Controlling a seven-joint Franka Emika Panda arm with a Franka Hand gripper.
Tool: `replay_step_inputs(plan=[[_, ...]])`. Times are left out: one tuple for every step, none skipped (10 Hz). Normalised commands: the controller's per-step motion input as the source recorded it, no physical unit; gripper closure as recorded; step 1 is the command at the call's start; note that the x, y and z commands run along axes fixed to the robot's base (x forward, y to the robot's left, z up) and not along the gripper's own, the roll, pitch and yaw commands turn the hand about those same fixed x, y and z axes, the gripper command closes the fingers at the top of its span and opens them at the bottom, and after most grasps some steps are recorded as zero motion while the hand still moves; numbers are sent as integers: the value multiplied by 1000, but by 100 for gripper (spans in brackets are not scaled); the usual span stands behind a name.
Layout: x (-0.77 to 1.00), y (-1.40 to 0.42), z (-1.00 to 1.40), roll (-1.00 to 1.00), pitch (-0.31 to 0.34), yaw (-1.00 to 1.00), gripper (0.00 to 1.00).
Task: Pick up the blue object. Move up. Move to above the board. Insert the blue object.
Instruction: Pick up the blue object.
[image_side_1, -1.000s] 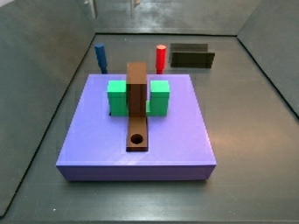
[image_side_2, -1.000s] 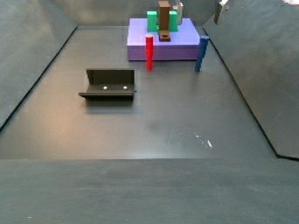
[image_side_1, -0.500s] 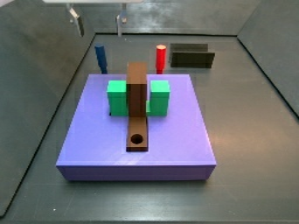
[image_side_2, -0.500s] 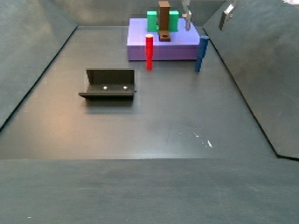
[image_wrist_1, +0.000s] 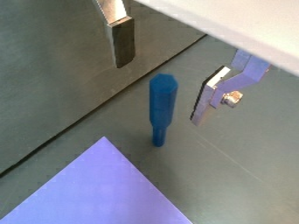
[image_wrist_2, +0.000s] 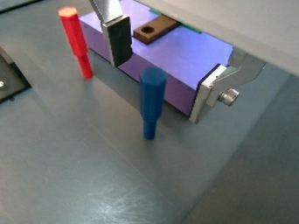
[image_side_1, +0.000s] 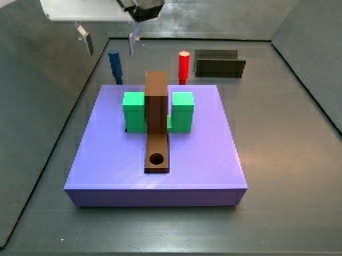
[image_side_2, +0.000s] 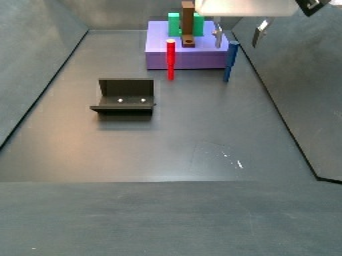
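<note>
I need to grab the blue object by its upper part (image_side_1: 114, 58) (image_wrist_1: 163, 86) next, so that its slim lower end stays free to go into the board's round hole.
The blue object (image_side_1: 115, 66) is a slim dark-blue peg standing upright on the floor beside the purple slab (image_side_1: 201, 150). It also shows in a side view (image_side_2: 230, 60) and in both wrist views (image_wrist_1: 159, 107) (image_wrist_2: 151, 101). My gripper (image_side_1: 110, 40) hangs open just above its top, with nothing between the fingers (image_wrist_1: 121, 42). The gripper also shows in a side view (image_side_2: 241, 33) and in both wrist views (image_wrist_1: 166, 68) (image_wrist_2: 163, 67). The board (image_side_1: 158, 120) is a narrow brown plank on the slab, held between two green blocks (image_side_1: 135, 110), with a round hole (image_side_1: 158, 159) near one end.
A red peg (image_side_1: 185, 64) stands upright near the blue one, also visible in a wrist view (image_wrist_2: 76, 42). The fixture (image_side_2: 124, 96) stands on the floor apart from the slab. Grey walls (image_side_1: 54, 60) enclose the floor.
My gripper has come down from the upper edge of both side views and now hangs over the blue peg. The pegs, board and slab have not moved.
</note>
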Motion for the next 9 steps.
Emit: replay_step_inputs(plan=[[-40,0,-337,0,-61,0,0],[0,-17,-331,0,-44,0,0],[0,-40,-297,0,-39,0,0],[0,-54,-223,0,-20,0,0],[0,-9,-46,13,0,0,0],[0,0,0,0,0,0,0],[0,0,0,0,0,0,100],[0,0,0,0,0,0,100],[0,0,0,0,0,0,100]])
